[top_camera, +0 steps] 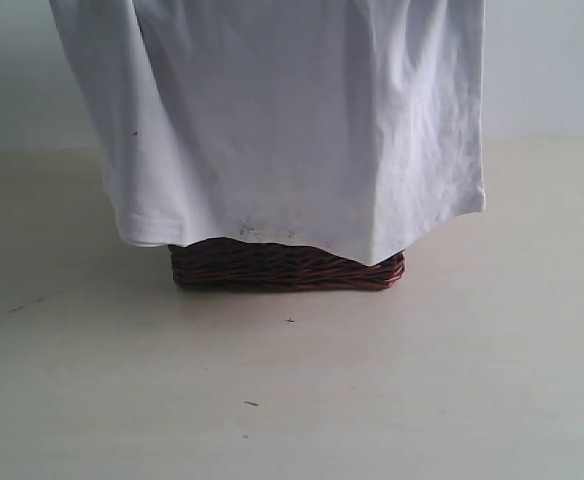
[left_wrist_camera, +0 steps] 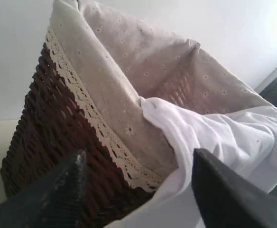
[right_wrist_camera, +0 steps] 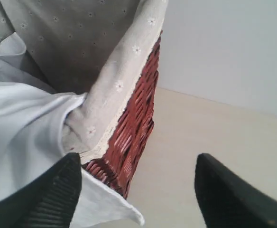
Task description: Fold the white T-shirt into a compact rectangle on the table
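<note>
My left gripper grabs the white T-shirt by its bunched edge (left_wrist_camera: 181, 147) spilling over the basket's rim (left_wrist_camera: 100, 123) next, to lift the shirt out for folding.
The white T-shirt (top_camera: 292, 120) hangs in a wide sheet from the top of the exterior view and covers most of a dark wicker basket (top_camera: 287, 268) on the table (top_camera: 292, 400). Neither gripper shows in that view. In the left wrist view my left gripper (left_wrist_camera: 138, 156) stands open over the basket rim, with shirt cloth (left_wrist_camera: 214, 133) spilling out by one finger. My right gripper (right_wrist_camera: 138, 159) is open too, at a basket corner (right_wrist_camera: 133, 128). A shirt hem (right_wrist_camera: 105, 204) lies beside one of its fingers (right_wrist_camera: 53, 194), not pinched.
The basket has a beige lace-edged liner (left_wrist_camera: 129, 61), also seen from the right wrist (right_wrist_camera: 58, 38). Bare tabletop (right_wrist_camera: 200, 137) spreads beside and in front of the basket, with a few small dark specks (top_camera: 290, 321). A pale wall stands behind.
</note>
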`<state>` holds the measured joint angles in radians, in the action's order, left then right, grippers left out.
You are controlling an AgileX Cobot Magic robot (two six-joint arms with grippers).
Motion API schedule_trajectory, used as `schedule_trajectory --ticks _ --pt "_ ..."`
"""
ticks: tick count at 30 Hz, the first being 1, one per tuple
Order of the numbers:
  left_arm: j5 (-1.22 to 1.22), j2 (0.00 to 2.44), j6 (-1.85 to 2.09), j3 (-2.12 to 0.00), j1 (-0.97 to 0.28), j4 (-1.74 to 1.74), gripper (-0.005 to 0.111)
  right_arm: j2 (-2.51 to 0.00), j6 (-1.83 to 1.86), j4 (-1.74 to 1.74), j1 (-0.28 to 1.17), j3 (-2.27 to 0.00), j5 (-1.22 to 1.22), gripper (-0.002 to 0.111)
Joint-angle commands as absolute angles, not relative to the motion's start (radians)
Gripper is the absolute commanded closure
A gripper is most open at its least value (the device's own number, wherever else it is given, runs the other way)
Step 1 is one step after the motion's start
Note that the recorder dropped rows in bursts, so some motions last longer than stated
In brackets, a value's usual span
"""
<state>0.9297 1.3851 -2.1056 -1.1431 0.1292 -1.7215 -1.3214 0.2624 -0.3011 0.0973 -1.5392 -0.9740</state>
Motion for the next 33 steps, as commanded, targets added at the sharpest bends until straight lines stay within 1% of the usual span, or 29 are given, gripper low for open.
schedule_trajectory --ticks 1,3,5,12,16,26,33 --pt "0.971 1.384 -2.095 -1.140 0.129 -1.743 0.045 -1.278 0.294 -0.292 0.150 -1.552 -0.995 0.032" --pt "0.998 1.384 -2.072 -1.140 0.127 -1.743 0.045 -1.274 0.286 -0.282 0.174 -1.552 -1.012 0.029" --pt "1.008 1.384 -2.052 -1.140 0.113 -1.744 0.045 -1.274 0.285 -0.278 0.191 -1.552 -1.021 0.029" --pt "0.959 1.394 -1.917 -1.114 0.006 -1.744 0.045 -1.274 0.283 -0.286 0.209 -1.552 -1.021 0.029" --pt "0.934 1.401 -1.912 -1.095 0.000 -1.744 0.045 -1.274 0.283 -0.286 0.209 -1.552 -1.017 0.029" --pt "0.978 1.419 -1.869 -1.093 -0.001 -1.744 0.045 -1.274 0.285 -0.290 0.209 -1.552 -1.012 0.029" --pt "1.016 1.464 -1.822 -1.093 -0.062 -1.744 0.045 -1.274 0.285 -0.304 0.209 -1.552 -1.009 0.029"
